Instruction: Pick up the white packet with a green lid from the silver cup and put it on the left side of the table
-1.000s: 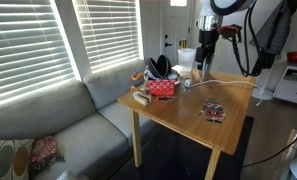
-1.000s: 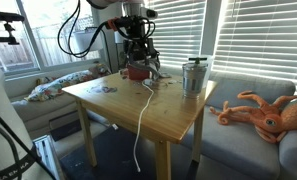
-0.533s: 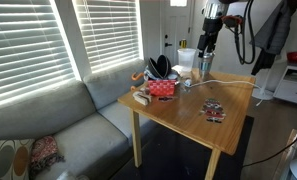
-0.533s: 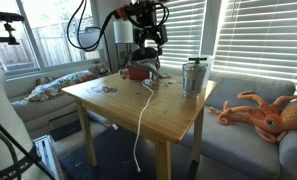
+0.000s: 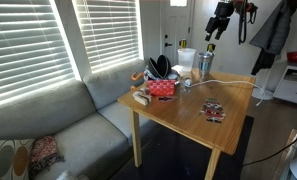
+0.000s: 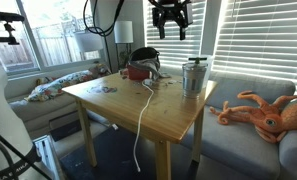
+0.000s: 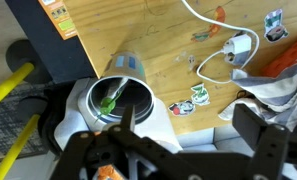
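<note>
I need to grab the white packet by its green lid [image 7: 111,99] next, with my gripper turned to close across the lid's thin side, so I can lift the packet from the silver cup.
The silver cup [image 5: 205,65] stands at the far edge of the light-wood table [image 5: 183,112]; it also shows in an exterior view [image 6: 194,76]. In the wrist view I look straight down into the silver cup [image 7: 116,70]. The white packet with a green lid [image 7: 111,99] sits inside it, with only its green top and a pale patch showing. My gripper [image 7: 188,140] is open and empty. It hangs high above the cup in both exterior views [image 5: 212,30] [image 6: 170,20], well clear of it.
A white cup [image 5: 185,58] stands beside the silver cup. A red basket [image 5: 163,87] with dark items is at the back of the table. A flat dark red-and-black cluster of stickers [image 5: 214,110] and a white cable [image 6: 146,100] lie on the table. Stickers [image 7: 196,95] lie near the cup. A sofa [image 5: 58,125] borders the table.
The gripper has risen from just above the table things to high over the silver cup. It stays open and empty. Nothing on the table has moved.
</note>
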